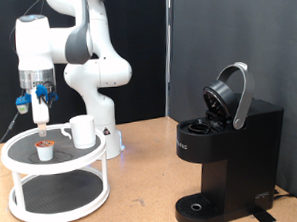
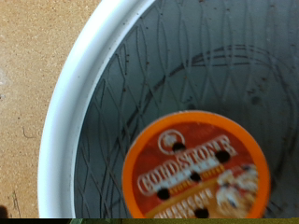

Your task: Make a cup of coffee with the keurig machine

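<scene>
It isn't time to close on the coffee pod yet: my gripper's fingers stop above the orange-brown printed top (image 1: 44, 143) (image 2: 196, 173) of the coffee pod, so my gripper should go lower first.
The coffee pod (image 1: 44, 149), white with an orange-brown printed top, sits on the upper tier of the white two-tier rack (image 1: 21, 170). My gripper (image 1: 39, 127) hangs straight above the pod, a little clear of it, with nothing between its fingers. The white cup (image 1: 82, 132) stands on the same tier, toward the exterior view's right of the pod. The black keurig machine (image 1: 226, 162) stands at the exterior view's right with its domed lid raised. In the wrist view the pod (image 2: 196, 173) fills the lower part, inside the rack's white rim (image 2: 79, 98); my fingers do not show there.
The rack has a dark mesh floor (image 2: 206, 65) and stands on a wooden table (image 1: 142, 181). The robot's white base (image 1: 108, 133) stands just behind the rack. A dark curtain (image 1: 234, 26) hangs behind the machine.
</scene>
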Controlling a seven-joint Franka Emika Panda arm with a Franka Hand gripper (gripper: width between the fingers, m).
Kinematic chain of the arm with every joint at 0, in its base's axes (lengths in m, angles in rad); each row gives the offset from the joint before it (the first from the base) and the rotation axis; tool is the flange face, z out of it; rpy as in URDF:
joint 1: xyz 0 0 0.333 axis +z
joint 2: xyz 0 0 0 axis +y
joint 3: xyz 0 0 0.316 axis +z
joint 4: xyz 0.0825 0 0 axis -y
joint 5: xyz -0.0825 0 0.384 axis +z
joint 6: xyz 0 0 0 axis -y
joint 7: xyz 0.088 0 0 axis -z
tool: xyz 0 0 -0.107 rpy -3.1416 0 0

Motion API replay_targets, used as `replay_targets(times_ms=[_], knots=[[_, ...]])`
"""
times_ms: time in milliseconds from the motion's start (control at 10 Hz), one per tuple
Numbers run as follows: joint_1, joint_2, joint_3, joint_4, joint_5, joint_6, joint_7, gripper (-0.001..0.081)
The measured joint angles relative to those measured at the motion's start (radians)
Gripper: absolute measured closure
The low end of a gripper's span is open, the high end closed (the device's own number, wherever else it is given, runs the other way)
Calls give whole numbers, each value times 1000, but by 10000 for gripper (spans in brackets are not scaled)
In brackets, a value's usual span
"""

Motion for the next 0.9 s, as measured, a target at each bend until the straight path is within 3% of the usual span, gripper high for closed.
replay_targets(times_ms=[400, 900], knots=[[0, 77, -1, -18, 2, 97, -1, 72], [0, 130, -2, -32, 9, 150, -8, 72]])
